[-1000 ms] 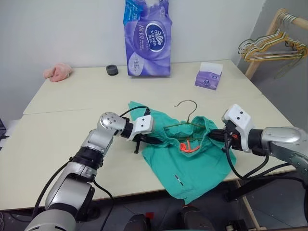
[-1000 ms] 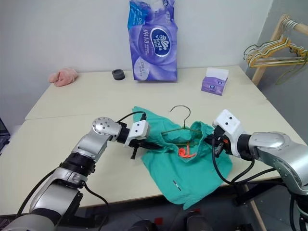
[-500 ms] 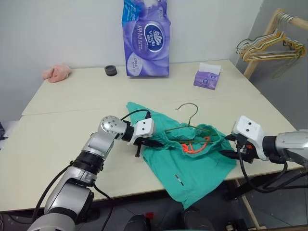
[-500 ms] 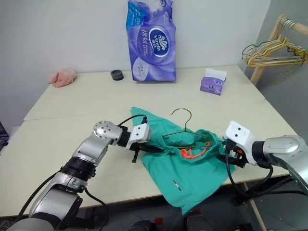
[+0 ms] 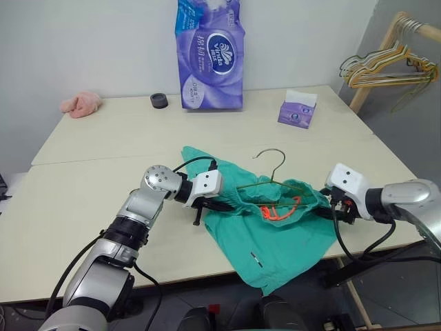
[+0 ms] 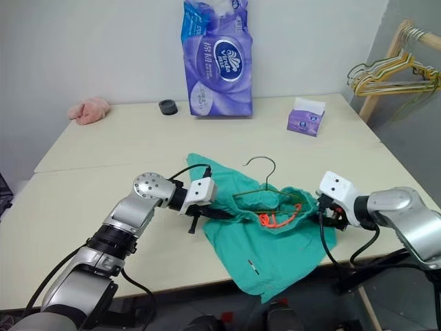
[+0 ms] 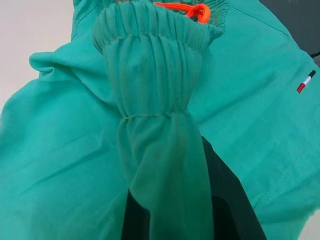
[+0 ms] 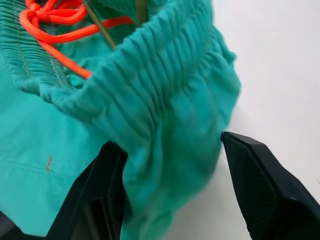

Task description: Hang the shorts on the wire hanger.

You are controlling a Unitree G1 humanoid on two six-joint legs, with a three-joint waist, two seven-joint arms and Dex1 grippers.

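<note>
Next, my right gripper takes hold of the shorts by their gathered waistband (image 5: 313,200) to carry them off the table with the wire hanger already inside.
The teal-green shorts (image 5: 279,238) lie on the table (image 5: 103,145), one leg hanging over the front edge. The orange drawstring (image 5: 275,210) shows in the open waistband. The wire hanger (image 8: 100,26) sits inside the waistband, its hook (image 5: 281,159) sticking out towards the far side. My left gripper (image 5: 219,205) is shut on the left end of the gathered waistband, with fabric pinched between its black fingers (image 7: 231,210). At the right end, my right gripper (image 8: 169,141) is open, and the waistband lies loosely between its spread fingers (image 8: 257,190).
A tall purple tissue pack (image 5: 211,55), a small black round thing (image 5: 159,101) and a pink cloth (image 5: 81,103) stand along the far edge. A purple tissue box (image 5: 298,110) is at the back right. A wooden rack with several hangers (image 5: 389,65) stands beyond the table's right side.
My right gripper has opened, let go of the waistband's right end and moved right and down. The waistband now lies lower and wider. The left gripper has not moved.
</note>
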